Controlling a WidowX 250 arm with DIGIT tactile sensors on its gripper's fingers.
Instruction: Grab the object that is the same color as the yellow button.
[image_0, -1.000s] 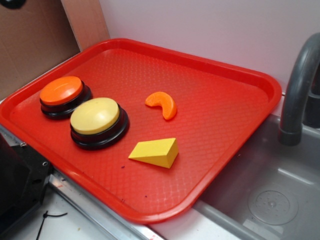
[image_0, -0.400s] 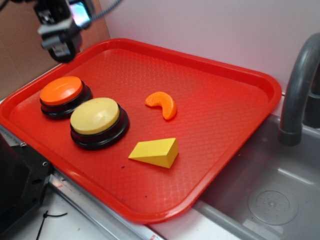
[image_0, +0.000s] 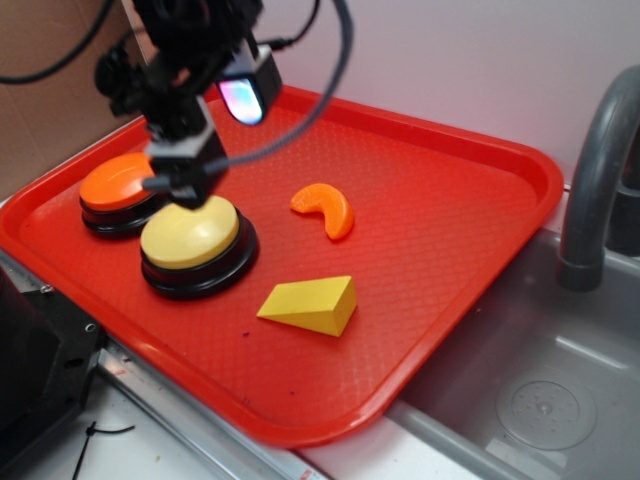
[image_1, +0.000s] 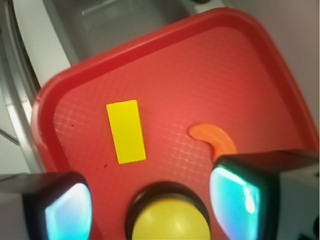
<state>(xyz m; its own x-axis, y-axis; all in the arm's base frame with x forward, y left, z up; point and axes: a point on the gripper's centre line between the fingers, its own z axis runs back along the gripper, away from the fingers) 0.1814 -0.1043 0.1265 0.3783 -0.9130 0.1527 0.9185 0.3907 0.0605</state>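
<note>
My gripper needs to pick out the object that matches the yellow button (image_0: 190, 232), so next it will grab the yellow wedge (image_0: 310, 303) by its triangular sides.
The object, a yellow wedge (image_0: 310, 303), lies flat on the red tray (image_0: 540, 170) near its front edge. From the wrist it shows as a yellow rectangle (image_1: 126, 131). The yellow button (image_0: 190, 232) sits to the wedge's left on a black base. My gripper (image_0: 185, 185) hangs open just above the back of that button, apart from the wedge. In the wrist view the yellow button (image_1: 170, 222) lies between my two wide-apart glowing pads (image_1: 67, 212), and nothing is held by the gripper (image_1: 150, 205).
An orange button (image_0: 118, 182) stands behind and left of the yellow one, partly hidden by my arm. A curved orange segment (image_0: 325, 208) lies mid-tray. A grey faucet (image_0: 595, 190) and sink (image_0: 545, 400) are to the right of the tray.
My arm has come in from the upper left, moving down and right until the gripper hangs over the buttons. The wedge, the segment and both buttons have not moved.
</note>
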